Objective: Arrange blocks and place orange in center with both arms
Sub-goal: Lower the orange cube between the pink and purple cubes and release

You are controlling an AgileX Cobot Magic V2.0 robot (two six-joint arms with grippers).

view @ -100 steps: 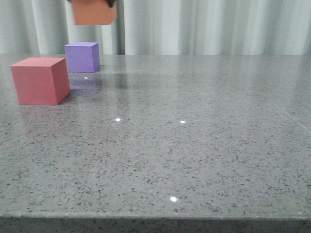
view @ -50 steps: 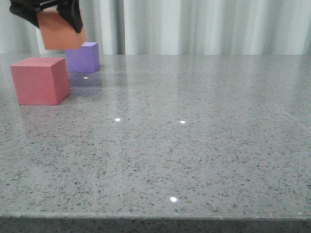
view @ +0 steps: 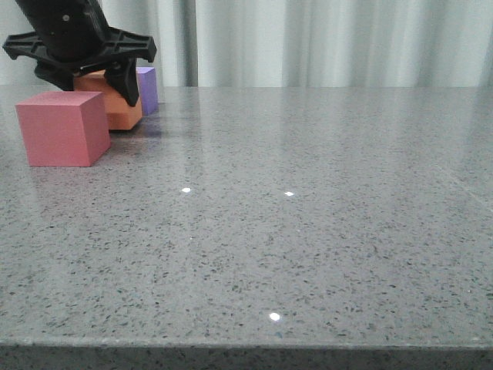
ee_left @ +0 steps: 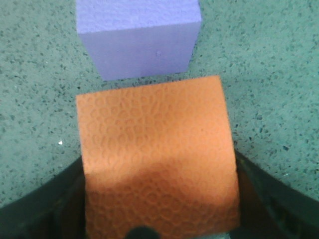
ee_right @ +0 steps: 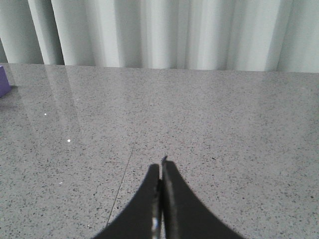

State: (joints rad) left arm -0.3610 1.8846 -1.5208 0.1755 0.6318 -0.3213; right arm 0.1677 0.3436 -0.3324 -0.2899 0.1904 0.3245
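The orange cube's bottom sits at the stone beside the red-pink cube (view: 62,127), so the orange cube would stand. It is now time for my left gripper to open.
My left gripper (view: 94,86) is shut on the orange cube (view: 117,110) and holds it low at the table's far left, its underside at or just above the stone. The orange cube sits just behind and right of the red-pink cube (view: 62,127) and in front of the purple cube (view: 149,89), which it partly hides. In the left wrist view the orange cube (ee_left: 157,154) fills the space between the black fingers (ee_left: 45,211), with the purple cube (ee_left: 137,42) just beyond it. My right gripper (ee_right: 160,169) is shut and empty over bare tabletop; it does not show in the front view.
The grey speckled stone tabletop (view: 308,216) stretches from the cubes to the right and front edges. A white curtain (view: 331,42) hangs behind the table. A sliver of the purple cube (ee_right: 3,79) shows in the right wrist view.
My left gripper has come down and to the left with the orange cube, from above the purple cube to table level between the red-pink and purple cubes.
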